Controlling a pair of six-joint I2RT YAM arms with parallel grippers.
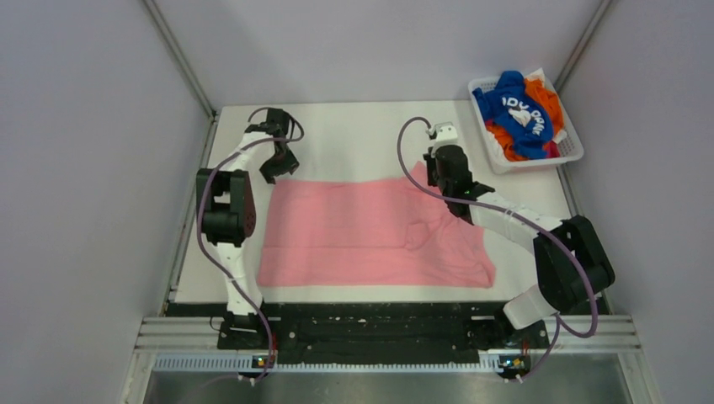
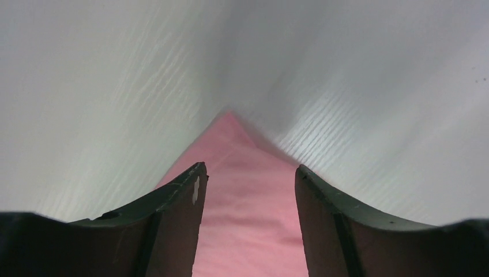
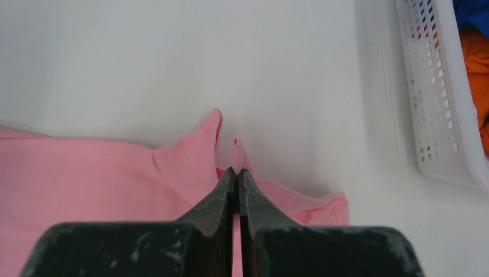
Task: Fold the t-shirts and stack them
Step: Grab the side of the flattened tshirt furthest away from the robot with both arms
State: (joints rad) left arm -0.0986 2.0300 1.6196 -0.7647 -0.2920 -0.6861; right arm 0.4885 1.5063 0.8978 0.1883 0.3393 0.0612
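Observation:
My left fingers, above the cloth, must lower before closing.
The light pink t-shirt (image 1: pixel 370 231) lies spread on the white table. My left gripper (image 1: pixel 278 168) is open at the shirt's far left corner; in the left wrist view the pink cloth (image 2: pixel 248 202) lies between the two spread fingers (image 2: pixel 173 219). My right gripper (image 1: pixel 438 181) is shut on a pinch of the pink shirt's far right edge (image 3: pixel 233 151), with a small ridge of cloth sticking up past the tips. The royal blue t-shirt (image 1: pixel 518 109) with white lettering and the orange t-shirt (image 1: pixel 547 97) lie crumpled in the basket.
A white slatted basket (image 1: pixel 566 151) stands at the table's far right corner; its wall shows in the right wrist view (image 3: pixel 438 115). Grey walls enclose the table on the left, back and right.

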